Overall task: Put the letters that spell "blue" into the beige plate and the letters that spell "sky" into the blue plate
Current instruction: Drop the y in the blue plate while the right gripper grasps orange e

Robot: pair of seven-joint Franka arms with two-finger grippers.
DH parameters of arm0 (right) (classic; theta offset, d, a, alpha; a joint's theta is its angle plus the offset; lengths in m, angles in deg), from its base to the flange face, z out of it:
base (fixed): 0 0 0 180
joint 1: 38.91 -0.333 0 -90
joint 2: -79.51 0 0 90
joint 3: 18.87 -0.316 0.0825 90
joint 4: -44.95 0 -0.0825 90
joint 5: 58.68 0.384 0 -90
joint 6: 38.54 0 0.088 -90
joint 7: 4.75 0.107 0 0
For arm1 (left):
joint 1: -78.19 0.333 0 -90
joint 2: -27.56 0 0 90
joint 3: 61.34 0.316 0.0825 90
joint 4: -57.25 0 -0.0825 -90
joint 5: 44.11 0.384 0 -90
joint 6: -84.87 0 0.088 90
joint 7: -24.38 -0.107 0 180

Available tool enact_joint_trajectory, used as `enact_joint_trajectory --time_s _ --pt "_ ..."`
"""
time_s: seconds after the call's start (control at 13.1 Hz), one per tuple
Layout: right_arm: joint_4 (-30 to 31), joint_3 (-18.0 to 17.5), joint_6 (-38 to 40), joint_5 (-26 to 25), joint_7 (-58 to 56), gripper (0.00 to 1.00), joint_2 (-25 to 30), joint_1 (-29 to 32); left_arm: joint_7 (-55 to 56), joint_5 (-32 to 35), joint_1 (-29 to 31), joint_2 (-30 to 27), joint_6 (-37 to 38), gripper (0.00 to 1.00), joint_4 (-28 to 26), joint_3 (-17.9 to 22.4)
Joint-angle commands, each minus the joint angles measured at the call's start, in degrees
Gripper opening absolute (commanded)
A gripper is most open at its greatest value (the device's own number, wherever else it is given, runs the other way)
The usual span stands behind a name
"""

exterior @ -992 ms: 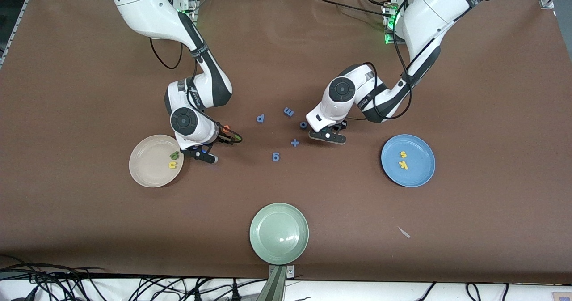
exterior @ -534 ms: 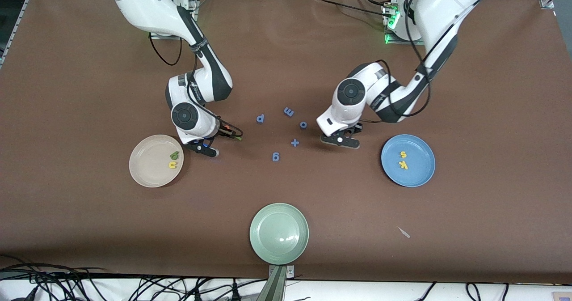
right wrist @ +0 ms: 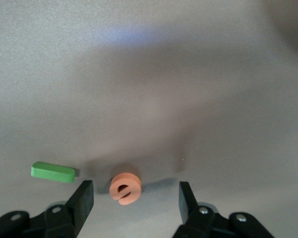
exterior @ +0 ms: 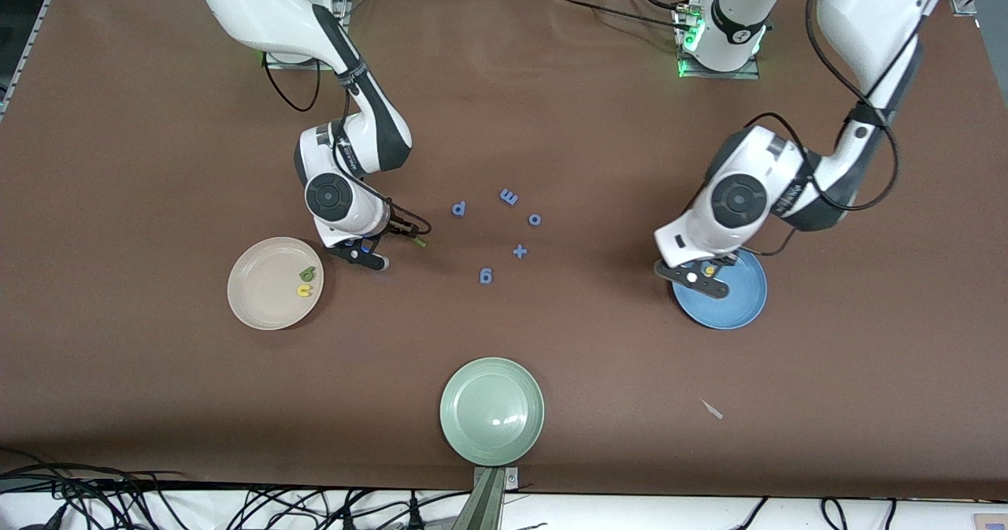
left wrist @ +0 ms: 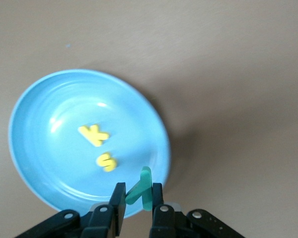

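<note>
My fingertips are on either side of the orange "e" and the green "l" is outside them, so it is now time for my right gripper to close on the "e".
My left gripper point(left wrist: 139, 193) is shut on the teal-green "y" point(left wrist: 143, 187) and hangs over the rim of the blue plate point(exterior: 744, 303), at the edge toward the table's middle point(exterior: 697, 274). Inside the plate lie the yellow "k" point(left wrist: 93, 135) and yellow "s" point(left wrist: 107, 161). My right gripper point(right wrist: 136, 194) is open low over the table, between the beige plate point(exterior: 260, 298) and the blue letters. The orange "e" point(right wrist: 125, 188) lies between its fingers. The green "l" point(right wrist: 53, 172) lies just outside one finger. The beige plate holds the green "b" point(exterior: 307, 274) and yellow "u" point(exterior: 304, 289).
Several all-blue letters point(exterior: 509, 197) are scattered at the table's middle. A pale green plate point(exterior: 491, 410) sits near the front edge. A small pale scrap point(exterior: 713, 409) lies nearer the front camera than the blue plate.
My left gripper has swung from beside the blue letters to over the blue plate's rim, staying shut. The right gripper has barely shifted over the "e".
</note>
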Motion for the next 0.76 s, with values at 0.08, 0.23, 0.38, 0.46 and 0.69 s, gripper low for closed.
enact_joint_trajectory --time_s 0.08,0.23,0.38,0.46,0.69 --pt "1.9 -0.6 -1.3 1.1 0.3 0.69 1.4 0.1 -2.4 1.9 2.3 1.5 0.0 0.03 -0.3 -0.4" --pt "2.3 -0.6 -1.8 1.1 0.3 0.59 1.4 0.1 -2.3 2.1 2.5 2.3 -0.1 0.05 -0.3 0.1" --pt "2.3 -0.6 -1.9 1.1 0.3 0.54 1.4 0.1 -2.4 5.4 2.8 2.3 -0.1 0.06 -0.3 1.5" --pt "2.3 -0.6 -1.9 1.1 0.2 0.49 1.4 0.1 -2.4 5.9 3.6 2.5 -0.1 0.19 -0.4 1.5" --pt "2.3 -0.6 -1.9 1.1 0.0 0.30 1.4 0.1 -2.3 5.3 4.2 0.8 0.8 1.00 -0.3 1.3"
